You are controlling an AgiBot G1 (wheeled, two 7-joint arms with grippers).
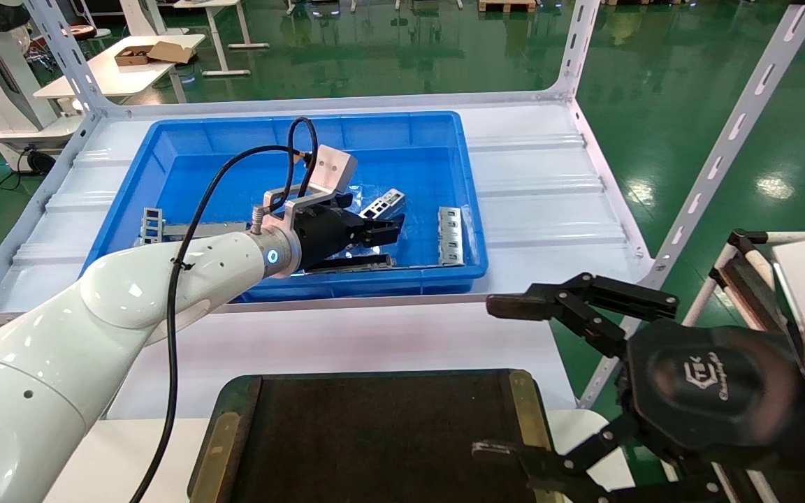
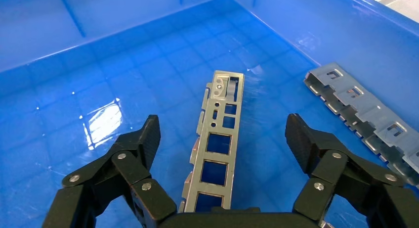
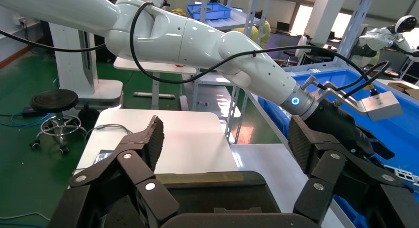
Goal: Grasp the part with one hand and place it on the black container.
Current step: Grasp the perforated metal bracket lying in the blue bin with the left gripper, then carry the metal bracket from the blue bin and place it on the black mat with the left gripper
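The part is long but narrow across, so my left gripper should grab its long sides near the middle next.
The part (image 1: 383, 202), a narrow silver-grey bar with rectangular cut-outs, lies flat on the floor of the blue bin. In the left wrist view the part (image 2: 218, 144) lies lengthwise between the two spread fingers, touching neither. My left gripper (image 1: 390, 232) (image 2: 223, 133) is open and low inside the bin, just over the part's near end. The black container (image 1: 374, 433) (image 3: 212, 188) lies at the near table edge, with brass strips on its short sides. My right gripper (image 1: 504, 377) (image 3: 225, 139) is open and empty above the container's right edge.
The blue bin (image 1: 291, 122) (image 2: 321, 25) also holds a wider grey stamped plate (image 1: 450, 236) (image 2: 365, 114) to the right, a long dark slotted bar (image 1: 353, 264) at the near wall and more metal pieces (image 1: 153, 225) at the left. White rack posts (image 1: 724, 147) stand at the right.
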